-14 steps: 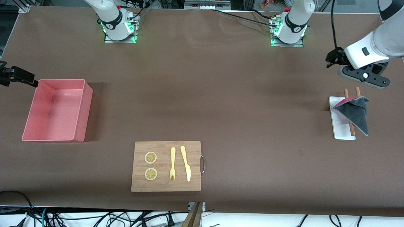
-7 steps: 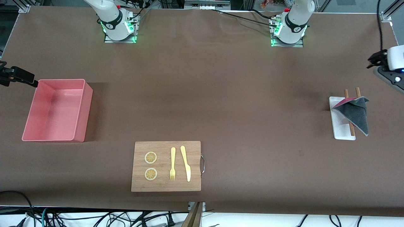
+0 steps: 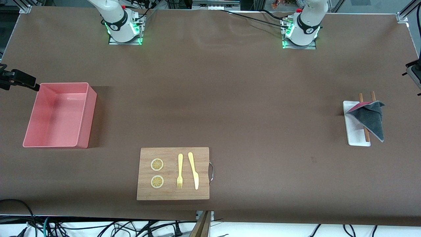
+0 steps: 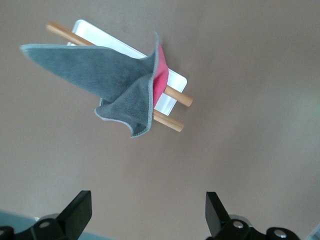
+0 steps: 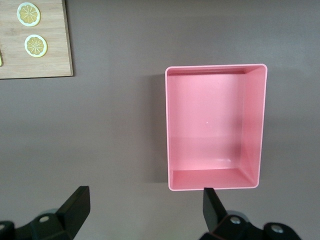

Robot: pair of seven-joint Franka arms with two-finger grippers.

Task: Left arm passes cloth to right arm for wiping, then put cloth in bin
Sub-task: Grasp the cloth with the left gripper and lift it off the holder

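Note:
The left gripper needs to grab the cloth's stitched grey edge. This leaves the cloth's pink side (image 3: 358,106) free, so the cloth can be passed to the right arm.
The cloth (image 3: 370,119), dark grey face up with a crimson-pink strip showing, lies draped over the two wooden rods (image 3: 366,135) of a small rack with a white base (image 3: 354,135) toward the left arm's end of the table. In the left wrist view the cloth (image 4: 112,82) lies apart from my left gripper (image 4: 147,212), which is open and empty. In the front view the left gripper (image 3: 415,70) is barely visible at the table's end. The pink bin (image 3: 86,115) stands empty toward the right arm's end. My right gripper (image 3: 23,80) hangs beside it, open and empty (image 5: 145,210), with the bin (image 5: 210,125) in its view.
A wooden board (image 3: 173,194) with a metal handle lies nearest the front camera, mid-table. It carries two lemon slices (image 3: 157,164), a yellow fork (image 3: 180,171) and a yellow knife (image 3: 194,171). The board's corner shows in the right wrist view (image 5: 50,55).
My left arm has swung away from above the rack toward its end of the table, almost out of the front view. The cloth, the rack and the right arm have not moved.

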